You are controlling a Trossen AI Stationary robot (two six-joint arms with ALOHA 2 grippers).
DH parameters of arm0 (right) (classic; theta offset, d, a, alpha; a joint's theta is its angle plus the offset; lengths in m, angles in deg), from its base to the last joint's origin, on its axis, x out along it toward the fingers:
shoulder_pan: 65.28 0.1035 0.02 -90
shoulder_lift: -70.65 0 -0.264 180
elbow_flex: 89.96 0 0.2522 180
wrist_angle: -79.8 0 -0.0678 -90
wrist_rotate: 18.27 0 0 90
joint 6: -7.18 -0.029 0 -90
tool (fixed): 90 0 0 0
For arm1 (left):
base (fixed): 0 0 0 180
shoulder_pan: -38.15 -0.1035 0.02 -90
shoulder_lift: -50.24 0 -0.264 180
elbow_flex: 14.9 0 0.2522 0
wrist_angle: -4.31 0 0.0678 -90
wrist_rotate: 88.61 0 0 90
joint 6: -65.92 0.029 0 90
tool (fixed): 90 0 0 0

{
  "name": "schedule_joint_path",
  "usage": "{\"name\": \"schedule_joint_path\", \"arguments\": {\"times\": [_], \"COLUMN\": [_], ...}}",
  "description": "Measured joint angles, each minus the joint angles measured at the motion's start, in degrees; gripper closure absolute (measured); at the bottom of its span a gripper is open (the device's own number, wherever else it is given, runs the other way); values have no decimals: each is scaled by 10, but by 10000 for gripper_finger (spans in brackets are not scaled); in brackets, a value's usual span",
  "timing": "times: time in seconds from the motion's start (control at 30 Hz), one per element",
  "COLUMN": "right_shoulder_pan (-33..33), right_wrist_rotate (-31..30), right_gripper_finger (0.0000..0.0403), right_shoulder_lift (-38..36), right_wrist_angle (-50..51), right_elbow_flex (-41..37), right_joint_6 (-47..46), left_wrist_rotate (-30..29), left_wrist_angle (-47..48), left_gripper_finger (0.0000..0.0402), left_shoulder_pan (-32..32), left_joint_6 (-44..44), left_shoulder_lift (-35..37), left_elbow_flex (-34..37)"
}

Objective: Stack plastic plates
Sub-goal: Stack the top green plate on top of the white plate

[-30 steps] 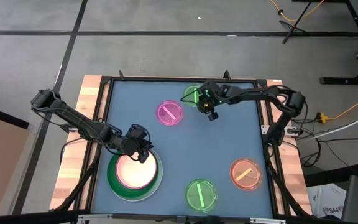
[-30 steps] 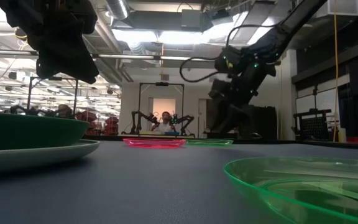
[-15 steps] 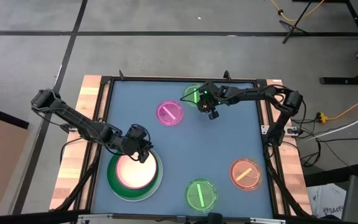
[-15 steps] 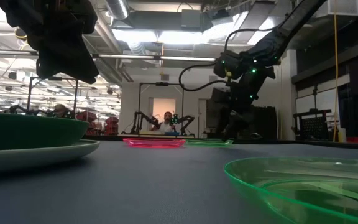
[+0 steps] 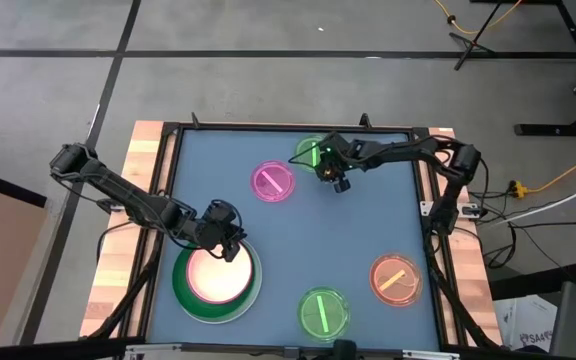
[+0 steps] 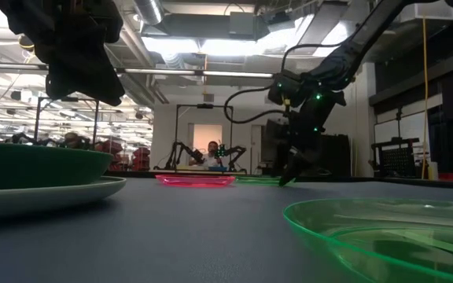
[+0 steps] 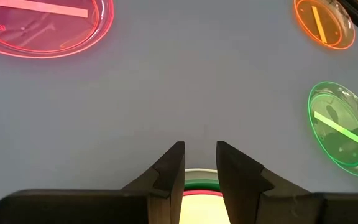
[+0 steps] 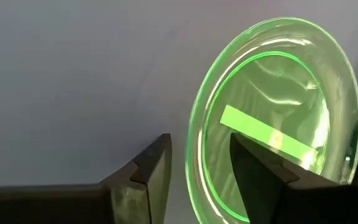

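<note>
My right gripper closes on the green plate's rim (image 8: 190,140) next, as it is time to close. My fingers straddle the plate's rim at its depth, one by the blue mat.
A small translucent green plate (image 5: 308,152) lies flat at the table's far middle. My right gripper (image 8: 197,155) is open, low over the table (image 6: 289,174), pointing steeply down. One finger stands outside that plate's rim (image 8: 194,134) and one over its inside; I cannot tell whether they touch it. My left gripper (image 5: 232,246) hangs open above the far edge of a stack (image 5: 216,280) at the near left: a dark green plate (image 6: 38,165) on a large pale plate (image 6: 61,191), with a cream-pink plate (image 5: 214,276) on top. Nothing is between its fingers (image 7: 201,168).
A pink plate (image 5: 273,181) lies left of the far green one. An orange plate (image 5: 396,279) lies at the near right, and another green plate (image 5: 323,313) at the near middle. Bare blue mat (image 5: 298,240) spans the centre. A dark raised frame (image 5: 173,150) edges the table.
My right gripper has sunk toward the table at the far green plate's rim and has tipped further downward, staying open. No plate has moved.
</note>
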State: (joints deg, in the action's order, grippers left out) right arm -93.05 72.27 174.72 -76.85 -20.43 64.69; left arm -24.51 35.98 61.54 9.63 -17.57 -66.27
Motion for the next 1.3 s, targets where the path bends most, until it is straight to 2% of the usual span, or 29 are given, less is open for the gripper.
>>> {"name": "schedule_joint_path", "arguments": {"times": [0.53, 0.87, 1.3], "right_shoulder_pan": [-7, -7, -8], "right_wrist_rotate": [-5, 2, -4], "right_gripper_finger": [249, 327, 399], "right_shoulder_lift": [8, 8, 9], "right_wrist_angle": [-1, 8, 5], "right_elbow_flex": [1, 1, 1], "right_joint_6": [-2, -2, -1], "left_wrist_rotate": [0, 0, 0], "left_wrist_angle": [-1, -1, -1], "left_gripper_finger": [318, 318, 318], "left_shoulder_pan": [0, 0, 0], "left_joint_6": [0, 0, 0], "left_shoulder_lift": [0, 0, 0], "left_elbow_flex": [0, 0, 0]}}
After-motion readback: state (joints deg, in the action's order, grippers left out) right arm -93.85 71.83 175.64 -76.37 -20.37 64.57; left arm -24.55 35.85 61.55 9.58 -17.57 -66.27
